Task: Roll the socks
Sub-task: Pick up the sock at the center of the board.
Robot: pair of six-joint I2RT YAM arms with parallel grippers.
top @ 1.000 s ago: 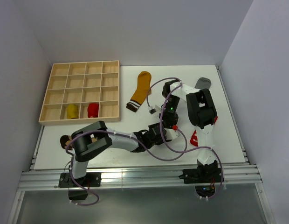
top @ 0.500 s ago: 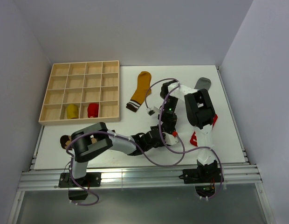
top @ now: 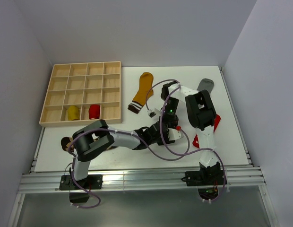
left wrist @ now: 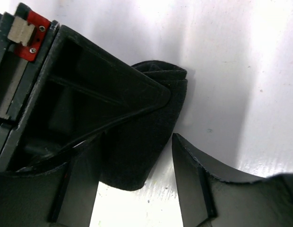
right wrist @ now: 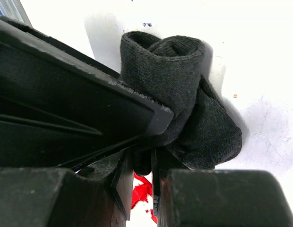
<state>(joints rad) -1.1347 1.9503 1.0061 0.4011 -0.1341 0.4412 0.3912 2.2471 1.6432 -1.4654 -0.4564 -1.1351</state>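
Observation:
My left gripper's open fingertips have the black sock's loose end (left wrist: 136,150) between them, beside my right gripper's fingertip. My left gripper should close now. Closing now would hold the loose end.
The black sock (right wrist: 184,85) is rolled into a loose bundle on the white table. My right gripper (right wrist: 142,182) is shut on a fold of it at the bundle's near side. In the left wrist view the sock (left wrist: 142,142) lies between my left gripper's (left wrist: 137,189) open fingers, next to a right finger. In the top view both grippers meet at mid table, left (top: 160,134) and right (top: 169,126), and hide the sock. A mustard sock (top: 142,90) lies flat. A grey sock (top: 205,84) lies at the far right. A red sock (top: 203,133) is partly behind the right arm.
A wooden grid tray (top: 82,71) stands at the far left, holding a rolled yellow bundle (top: 72,112) and a rolled red bundle (top: 94,111). A brown patterned sock (top: 66,142) lies by the left arm's shoulder.
My left gripper has moved a little right and farther in, closer to the right gripper. The right wrist has shifted slightly left. The other socks have not moved.

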